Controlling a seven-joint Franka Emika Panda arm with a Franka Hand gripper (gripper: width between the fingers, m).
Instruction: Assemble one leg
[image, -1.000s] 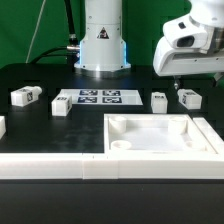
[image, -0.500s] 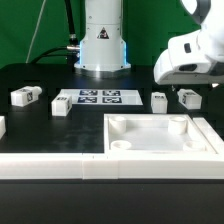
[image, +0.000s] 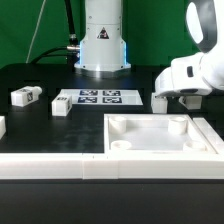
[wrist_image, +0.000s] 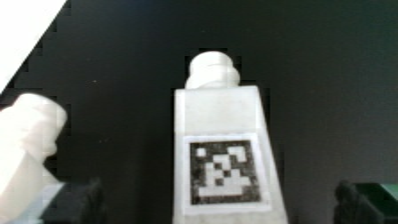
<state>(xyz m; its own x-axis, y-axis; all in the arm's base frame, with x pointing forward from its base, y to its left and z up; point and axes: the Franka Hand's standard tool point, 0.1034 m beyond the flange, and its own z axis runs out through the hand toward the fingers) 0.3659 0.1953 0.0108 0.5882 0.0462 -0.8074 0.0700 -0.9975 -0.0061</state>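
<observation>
My fingers are on either side of the tagged white leg in the wrist view, so it is now time for my gripper to close on the leg.
In the wrist view a white leg (wrist_image: 222, 150) with a black-and-white tag and a round peg at one end lies on the black table. It lies between my two dark fingertips (wrist_image: 71, 200). My gripper (wrist_image: 222, 205) is open with a jaw on each side of the leg, not touching it. A second white leg (wrist_image: 27, 140) lies beside it. In the exterior view my gripper (image: 188, 97) is low over the table at the right and hides the leg under it. The neighbouring leg (image: 159, 100) shows just to its left.
The large white square panel (image: 160, 148) with raised rim lies in front of the gripper. Two more legs (image: 26, 96) (image: 62, 106) lie at the left. The marker board (image: 98, 97) lies before the robot base (image: 102, 45). A white bar (image: 50, 165) runs along the front.
My gripper has come almost straight down in the exterior view, from above the right-hand legs to just over the table, now partly covering the rightmost leg.
</observation>
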